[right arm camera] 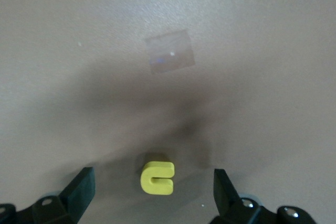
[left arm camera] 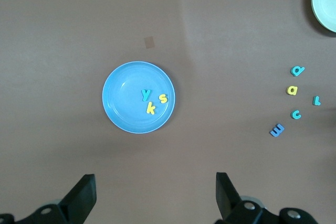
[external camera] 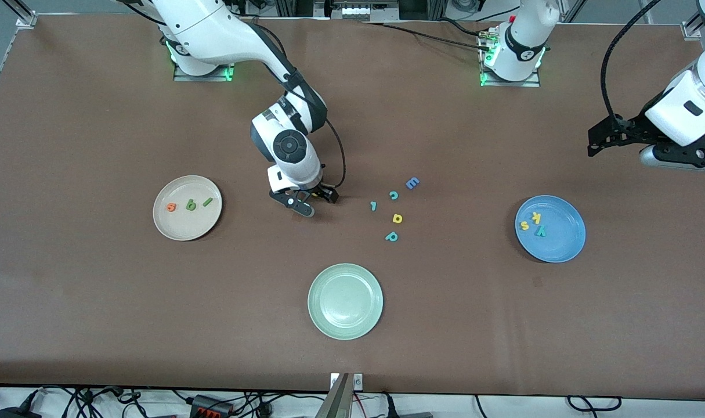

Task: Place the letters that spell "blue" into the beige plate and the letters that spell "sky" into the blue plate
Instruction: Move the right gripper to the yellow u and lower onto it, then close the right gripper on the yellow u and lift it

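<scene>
The fingers are next to the yellow "u" on the tabletop, so it is time for my right gripper to close on the "u".
The beige plate (external camera: 178,232) lies toward the right arm's end and holds the orange "e" (external camera: 170,206), green "b" (external camera: 190,204) and green "l" (external camera: 208,202). My right gripper (external camera: 308,202) is low over the table beside that plate. In the right wrist view its open fingers (right arm camera: 152,174) flank the yellow "u" (right arm camera: 157,177), which lies flat on the table, touched by neither finger. The blue plate (external camera: 561,244) (left arm camera: 121,98) holds the yellow "s" (left arm camera: 163,98), yellow "k" (left arm camera: 150,109) and teal "y" (left arm camera: 145,94). My left gripper (external camera: 593,145) (left arm camera: 154,179) hangs open and empty, high by the table's end.
A pale green plate (external camera: 345,301) lies nearest the front camera, mid-table. Between the right gripper and the blue plate lie loose letters: blue "E" (external camera: 412,183), teal "c" (external camera: 393,195), a small teal "l" (external camera: 373,205), yellow "a" (external camera: 397,218) and teal "p" (external camera: 391,236).
</scene>
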You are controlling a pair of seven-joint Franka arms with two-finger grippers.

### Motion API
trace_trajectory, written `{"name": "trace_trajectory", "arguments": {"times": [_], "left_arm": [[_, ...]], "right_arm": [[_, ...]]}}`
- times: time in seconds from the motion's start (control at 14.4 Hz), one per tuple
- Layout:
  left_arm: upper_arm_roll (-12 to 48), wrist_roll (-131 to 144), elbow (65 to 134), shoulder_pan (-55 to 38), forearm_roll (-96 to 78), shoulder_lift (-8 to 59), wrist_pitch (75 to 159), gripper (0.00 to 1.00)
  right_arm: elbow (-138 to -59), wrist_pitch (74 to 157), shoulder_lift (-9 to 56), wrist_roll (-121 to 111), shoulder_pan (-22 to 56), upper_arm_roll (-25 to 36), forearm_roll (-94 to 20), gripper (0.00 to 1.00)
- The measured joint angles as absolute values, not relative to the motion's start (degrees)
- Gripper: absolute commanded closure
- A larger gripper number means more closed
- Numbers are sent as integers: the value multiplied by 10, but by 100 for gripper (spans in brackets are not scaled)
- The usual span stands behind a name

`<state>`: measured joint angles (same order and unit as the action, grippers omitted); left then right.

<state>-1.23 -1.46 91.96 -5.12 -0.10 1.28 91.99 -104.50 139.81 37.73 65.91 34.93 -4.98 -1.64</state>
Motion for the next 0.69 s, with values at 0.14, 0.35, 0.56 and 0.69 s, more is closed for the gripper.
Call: {"name": "trace_trajectory", "arguments": {"times": [0.14,0.35,0.56,0.69], "left_arm": [[-12,-15,920,-51,-1,13,920,0],[-12,-15,920,-51,-1,13,920,0],[-12,-15,920,-51,-1,13,920,0],[-12,-15,920,-51,-1,13,920,0]], "right_arm": [[-1050,1398,377,662,352,-50,-16,0],[-1052,1398,377,664,355,-50,-16,37],[-1051,1400,375,666,355,-50,-17,73],[-1052,1400,370,667,355,-49,-17,85]]}}
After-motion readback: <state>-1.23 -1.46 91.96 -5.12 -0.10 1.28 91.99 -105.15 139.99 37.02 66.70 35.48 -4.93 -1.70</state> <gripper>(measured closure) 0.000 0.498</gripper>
